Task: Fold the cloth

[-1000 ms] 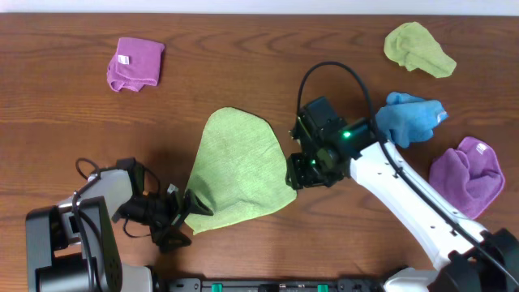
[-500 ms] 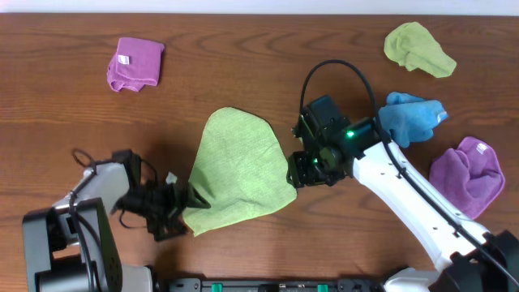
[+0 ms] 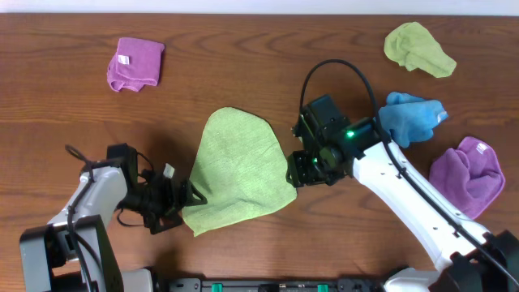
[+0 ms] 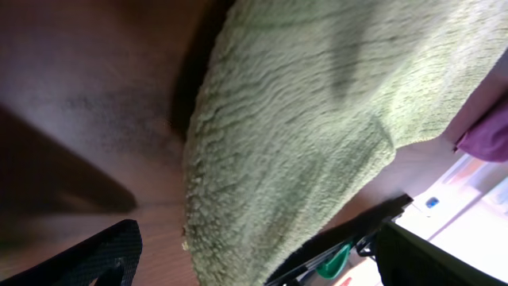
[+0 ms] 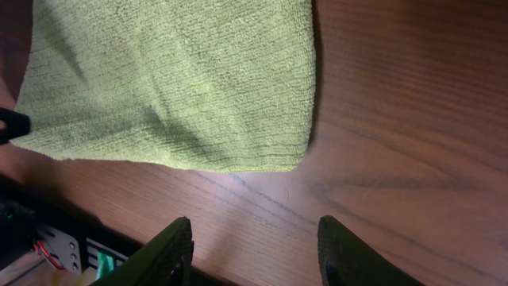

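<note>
My left gripper needs to lift the near edge of the cloth to fold the light green cloth (image 3: 239, 170). It should grip the cloth's near corner (image 3: 193, 225) next.
The light green cloth (image 3: 239, 170) lies mostly flat on the wooden table, rounded at its far end. My left gripper (image 3: 183, 203) is at the cloth's near-left corner. In the left wrist view the cloth (image 4: 317, 119) covers only the middle of the frame and its corner sits between the open fingers of that gripper (image 4: 262, 266). My right gripper (image 3: 297, 172) is at the cloth's right edge. In the right wrist view it (image 5: 258, 254) is open over bare wood, just short of the cloth's corner (image 5: 182, 87).
A folded purple cloth (image 3: 134, 63) lies at the back left. A crumpled green cloth (image 3: 418, 49), a blue cloth (image 3: 409, 118) and a purple cloth (image 3: 466, 174) lie at the right. The table's front edge is close behind both grippers.
My left arm has swung away from the front edge, with its gripper staying at the cloth's near-left corner. The right arm has not moved.
</note>
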